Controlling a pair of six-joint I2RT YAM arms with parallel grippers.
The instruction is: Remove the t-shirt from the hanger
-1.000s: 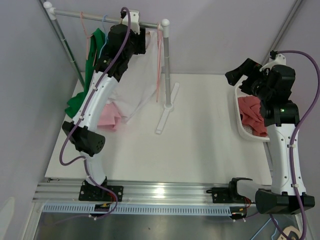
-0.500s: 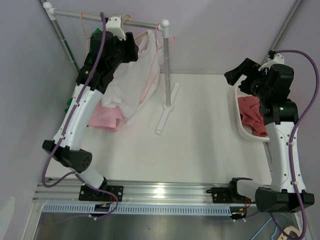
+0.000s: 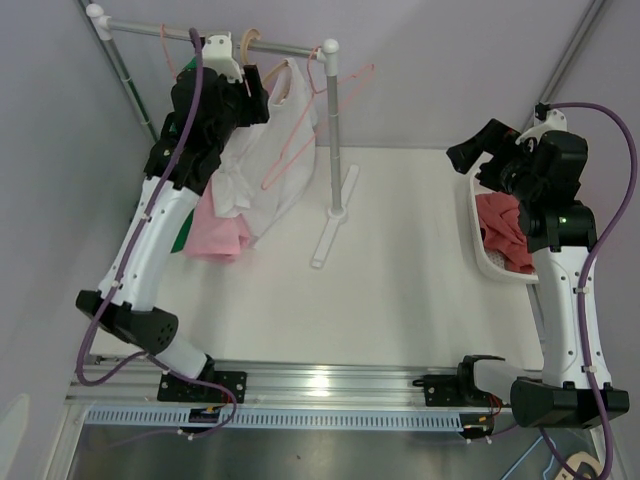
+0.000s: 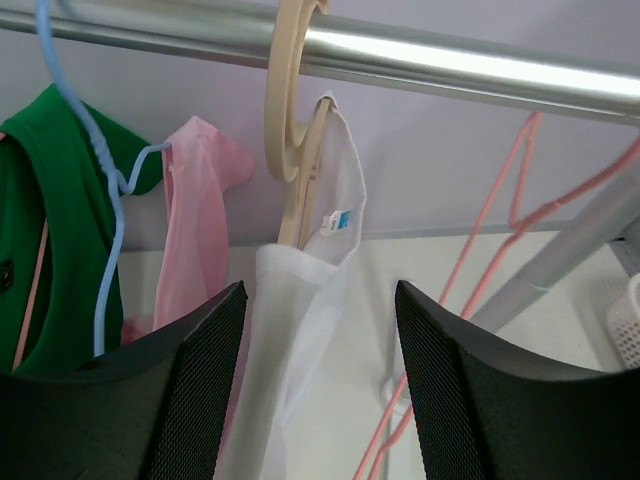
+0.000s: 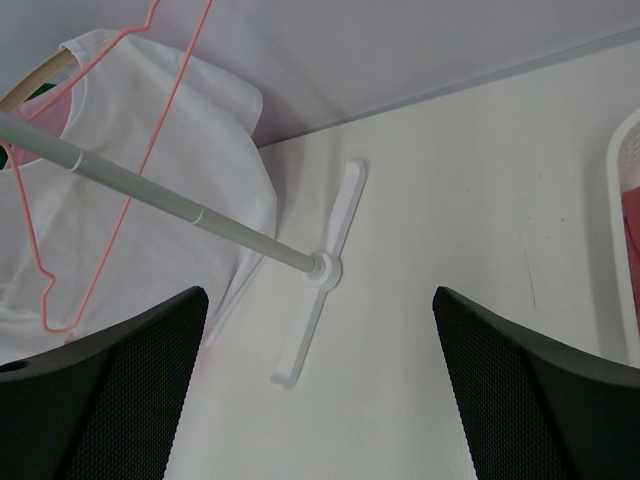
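I will use my left gripper to grab the beige wooden hanger point(image 4: 287, 120) by its hook, below the metal bar and above the t-shirt's collar, so the t-shirt stays free to remove.
The white t-shirt point(image 3: 272, 150) hangs on a beige wooden hanger point(image 4: 287, 120) hooked over the metal rail point(image 4: 450, 65). Its collar, with a small label, sits high on the hanger in the left wrist view, and the white t-shirt point(image 4: 300, 330) drapes down below. My left gripper point(image 3: 258, 92) is raised close to the rail beside the hanger. The left gripper point(image 4: 320, 400) is open, and the shirt shows beyond the gap between its fingers, not gripped. My right gripper point(image 3: 472, 150) hovers open above the table at the right, holding nothing, and the right gripper point(image 5: 320, 400) faces the rack.
A green garment point(image 4: 40, 210) on a pink hanger point(image 4: 100, 200) and a pink garment point(image 4: 195, 230) hang left of the white shirt. An empty pink hanger point(image 3: 300, 130) dangles near the rack post point(image 3: 335, 140). A white basket point(image 3: 482, 245) with red cloth point(image 3: 505, 225) stands at the right.
My left arm has swung left and to the front, away from the rail, and its jaws have widened slightly. The white shirt and pink hanger, now uncovered, have swung. The right arm has stayed still.
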